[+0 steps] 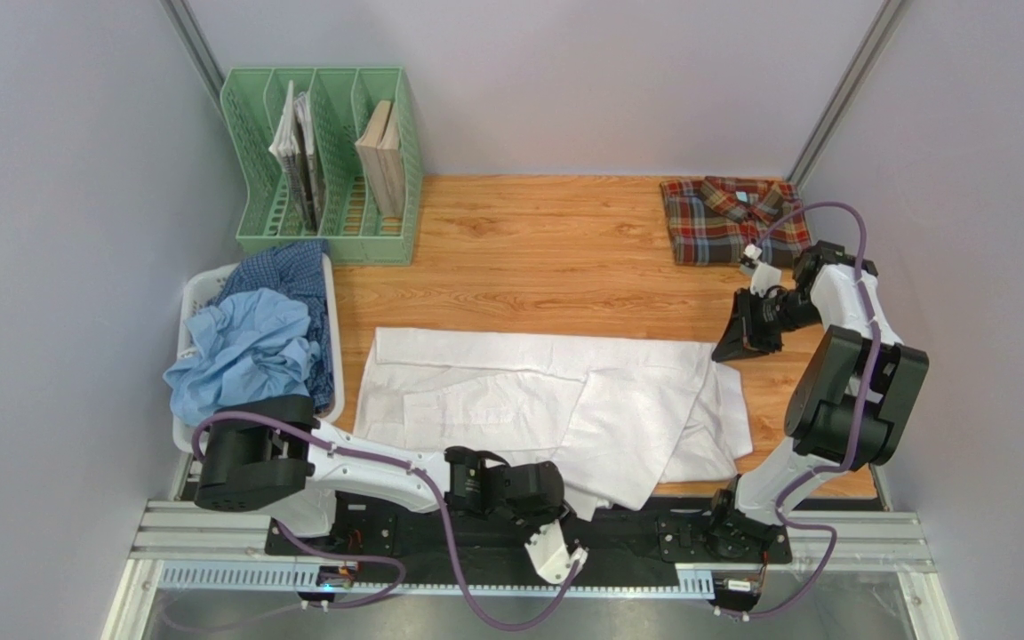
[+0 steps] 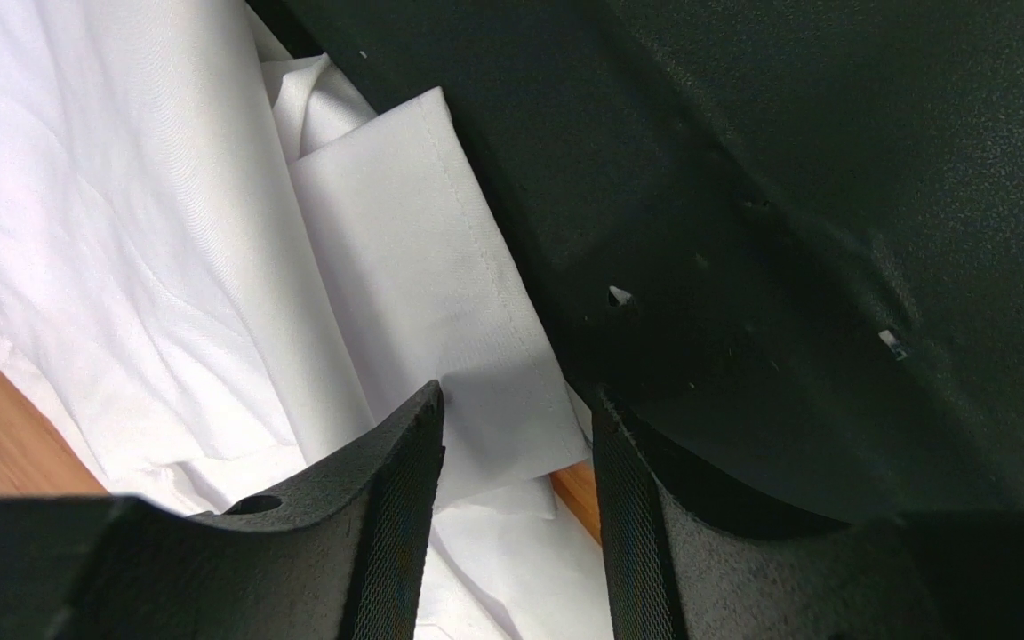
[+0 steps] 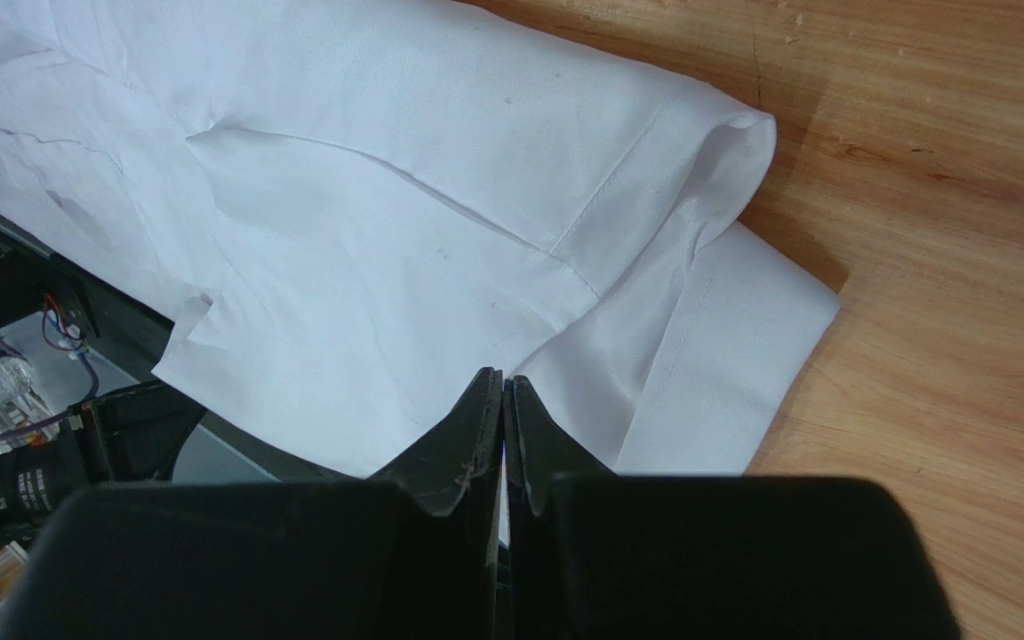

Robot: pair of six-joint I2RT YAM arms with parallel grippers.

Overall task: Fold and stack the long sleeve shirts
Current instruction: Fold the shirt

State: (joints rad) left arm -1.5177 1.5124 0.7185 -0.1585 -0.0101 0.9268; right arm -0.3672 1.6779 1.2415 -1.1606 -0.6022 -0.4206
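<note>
The folded cuff's corner lies between the left gripper's open fingers, so the gripper should close on the folded cuff. Closing now would hold it.
A plain white shirt lies spread across the wooden table, its near edge hanging over the front. My left gripper is low at that front edge. In the left wrist view the left gripper is open, with a folded white cuff of the shirt just between the fingertips. My right gripper hovers over the shirt's right end. In the right wrist view the right gripper is shut and empty above the white shirt. A folded plaid shirt lies at the back right.
A white basket at the left holds a crumpled light blue shirt and a dark blue checked shirt. A green file rack with books stands at the back left. The black arm base plate lies under the left gripper.
</note>
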